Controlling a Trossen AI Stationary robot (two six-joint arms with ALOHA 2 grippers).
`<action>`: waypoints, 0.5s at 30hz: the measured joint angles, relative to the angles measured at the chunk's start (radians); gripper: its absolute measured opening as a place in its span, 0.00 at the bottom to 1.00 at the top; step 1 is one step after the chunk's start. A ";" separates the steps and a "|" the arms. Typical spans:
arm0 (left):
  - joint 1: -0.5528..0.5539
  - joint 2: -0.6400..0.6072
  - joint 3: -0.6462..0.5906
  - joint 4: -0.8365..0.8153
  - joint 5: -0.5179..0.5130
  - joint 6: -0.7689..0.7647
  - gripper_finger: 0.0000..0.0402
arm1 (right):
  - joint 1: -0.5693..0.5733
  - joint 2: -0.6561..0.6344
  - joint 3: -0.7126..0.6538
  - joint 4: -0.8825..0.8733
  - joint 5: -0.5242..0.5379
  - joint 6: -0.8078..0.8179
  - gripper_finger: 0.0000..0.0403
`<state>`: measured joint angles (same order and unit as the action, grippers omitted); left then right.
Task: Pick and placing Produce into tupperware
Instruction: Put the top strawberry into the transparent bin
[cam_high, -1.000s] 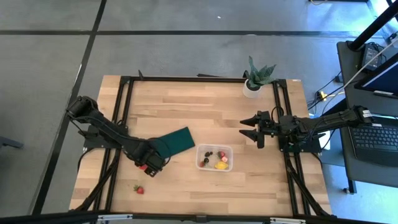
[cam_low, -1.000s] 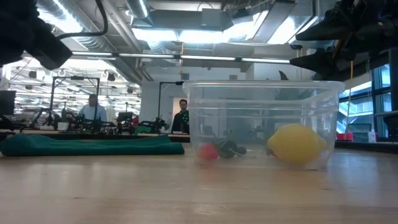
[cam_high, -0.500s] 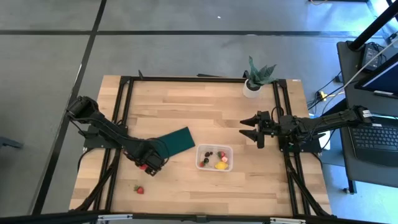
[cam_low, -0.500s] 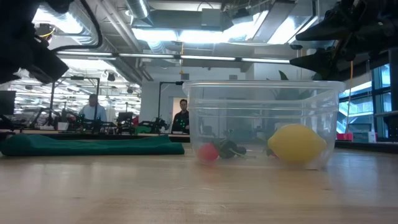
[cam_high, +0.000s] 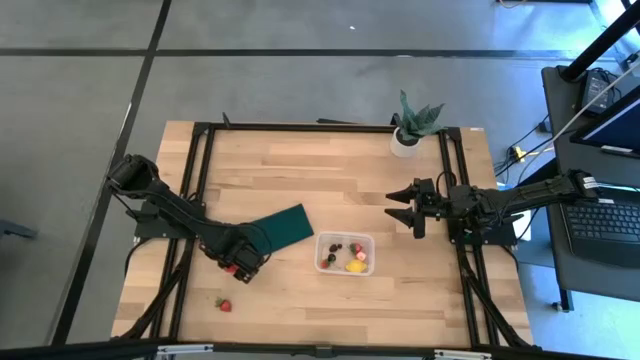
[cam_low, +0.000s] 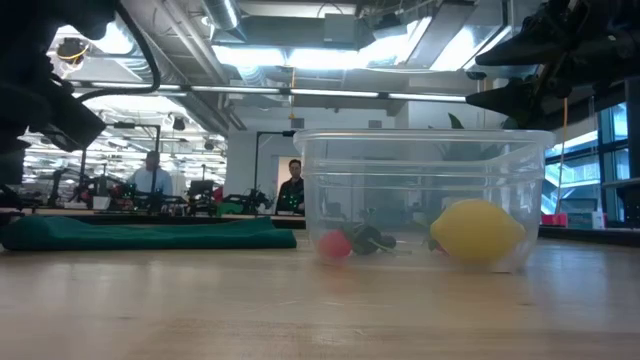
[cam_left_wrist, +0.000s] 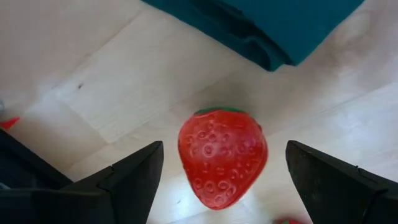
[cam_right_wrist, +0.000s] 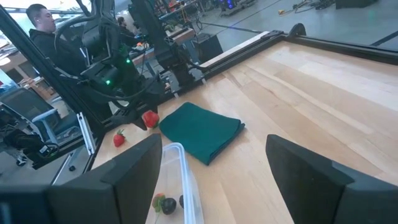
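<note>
The red strawberry near the green pad (cam_left_wrist: 280, 25) is between my left gripper's fingers, so I should close now.
A red strawberry (cam_left_wrist: 222, 155) lies on the wood just off the green pad's corner, its green cap toward the pad. My left gripper (cam_left_wrist: 224, 149) is open above it. One finger stands on each side, and a gap shows on both sides. From above, this strawberry (cam_high: 231, 268) peeks out beside the left gripper (cam_high: 240, 264). A second strawberry (cam_high: 224, 304) lies nearer the near edge. The clear tupperware (cam_high: 345, 253) stands at mid-table and holds a yellow lemon (cam_low: 477, 230), a red fruit and dark berries. My right gripper (cam_high: 397, 210) hovers open, right of and beyond the tub.
The folded dark green pad (cam_high: 280, 227) lies between the left gripper and the tub. A potted plant (cam_high: 412, 125) stands at the far edge on the right. Black frame rails run along both sides of the table. People sit at desks in the room behind.
In the low view, my left arm has sunk a little toward the table. From above, it stays over the same strawberry. My right arm, the tub and the fruit have kept still.
</note>
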<state>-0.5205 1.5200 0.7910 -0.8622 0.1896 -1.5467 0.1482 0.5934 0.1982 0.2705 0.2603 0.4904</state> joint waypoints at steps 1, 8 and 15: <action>0.000 0.000 -0.002 0.000 0.005 0.000 0.82 | 0.000 0.000 0.000 0.000 0.000 -0.001 0.72; 0.000 0.000 -0.021 0.005 0.013 -0.019 0.82 | 0.000 0.000 0.000 0.000 0.000 -0.002 0.72; 0.000 0.000 -0.023 0.030 0.012 -0.019 0.74 | 0.000 0.000 0.000 0.000 0.000 -0.001 0.72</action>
<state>-0.5201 1.5200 0.7681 -0.8318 0.2012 -1.5653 0.1482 0.5934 0.1982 0.2707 0.2600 0.4891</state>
